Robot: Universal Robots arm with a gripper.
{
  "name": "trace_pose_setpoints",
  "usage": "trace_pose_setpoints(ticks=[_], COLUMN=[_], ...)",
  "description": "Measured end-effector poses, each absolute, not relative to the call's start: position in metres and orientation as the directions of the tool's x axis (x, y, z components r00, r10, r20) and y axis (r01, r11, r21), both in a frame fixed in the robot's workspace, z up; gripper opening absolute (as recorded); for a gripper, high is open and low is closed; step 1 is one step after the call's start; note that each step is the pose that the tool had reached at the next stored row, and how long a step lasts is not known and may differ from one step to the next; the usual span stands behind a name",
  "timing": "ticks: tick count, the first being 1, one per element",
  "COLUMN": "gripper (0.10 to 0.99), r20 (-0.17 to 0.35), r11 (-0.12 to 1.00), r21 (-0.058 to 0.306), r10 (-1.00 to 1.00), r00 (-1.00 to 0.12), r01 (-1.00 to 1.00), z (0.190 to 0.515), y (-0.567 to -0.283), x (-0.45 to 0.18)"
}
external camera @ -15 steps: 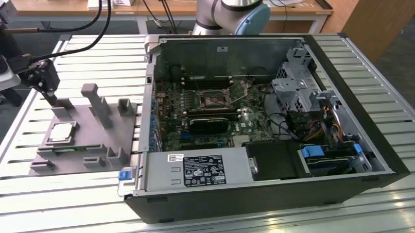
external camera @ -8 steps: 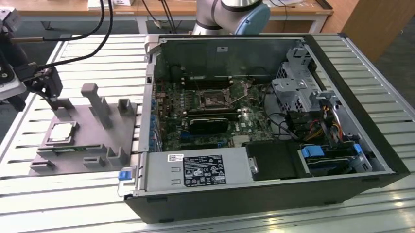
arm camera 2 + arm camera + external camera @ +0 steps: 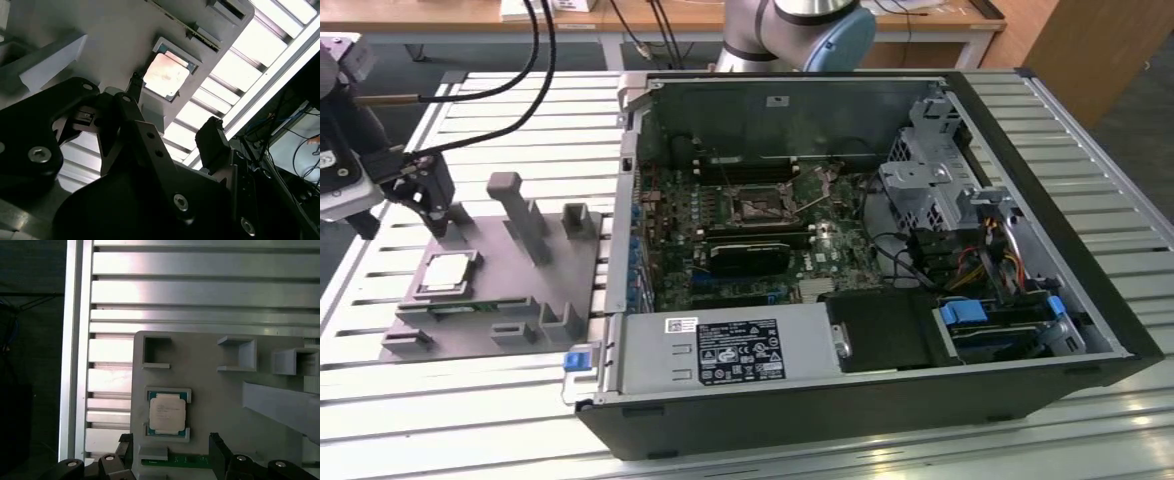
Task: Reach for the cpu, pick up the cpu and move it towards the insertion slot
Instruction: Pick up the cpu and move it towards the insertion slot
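Observation:
My gripper picks up the cpu by its open side edges between the brackets next, since grey brackets wrap both ends of the cpu (image 3: 447, 272).
The cpu (image 3: 447, 272) lies flat in a square recess of the grey fixture plate (image 3: 520, 290), at the exterior view's left of the open computer case. It appears in both wrist views as a silver square (image 3: 167, 413) (image 3: 166, 75) with a darker border. My gripper (image 3: 403, 222) hangs above and just behind it, open, touching nothing. In the first wrist view its two black fingertips (image 3: 216, 441) stand either side of the chip's line, with the gripper (image 3: 171, 445) short of the chip. The insertion slot (image 3: 758, 207) is a dark square socket on the green board inside the case.
Grey posts and blocks (image 3: 520, 215) rise from the fixture plate close to the gripper. A green memory stick (image 3: 175, 460) lies along the plate's edge. The case wall (image 3: 630, 200) stands between the plate and the board. The slatted aluminium table (image 3: 480, 400) carries everything.

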State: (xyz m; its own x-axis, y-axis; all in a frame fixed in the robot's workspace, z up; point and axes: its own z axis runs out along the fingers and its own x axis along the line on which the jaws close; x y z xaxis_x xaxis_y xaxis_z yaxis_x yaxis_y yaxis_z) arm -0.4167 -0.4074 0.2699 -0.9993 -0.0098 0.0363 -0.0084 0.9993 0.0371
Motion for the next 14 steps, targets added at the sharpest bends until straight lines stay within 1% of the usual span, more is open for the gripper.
trace_pose_setpoints(ticks=[10,11,14], gripper=[0.702,0.702,0.702], r20=[0.036,0.036,0.036], r11=[0.999,0.999,0.999], r21=[0.049,0.05,0.052], r10=[-0.01,-0.01,-0.01], r00=[-0.999,-0.999,-0.999], r01=[-0.008,-0.008,-0.008], z=[0.253,0.246,0.24], y=[-0.411,-0.411,-0.411], x=[-0.417,-0.417,-0.417])
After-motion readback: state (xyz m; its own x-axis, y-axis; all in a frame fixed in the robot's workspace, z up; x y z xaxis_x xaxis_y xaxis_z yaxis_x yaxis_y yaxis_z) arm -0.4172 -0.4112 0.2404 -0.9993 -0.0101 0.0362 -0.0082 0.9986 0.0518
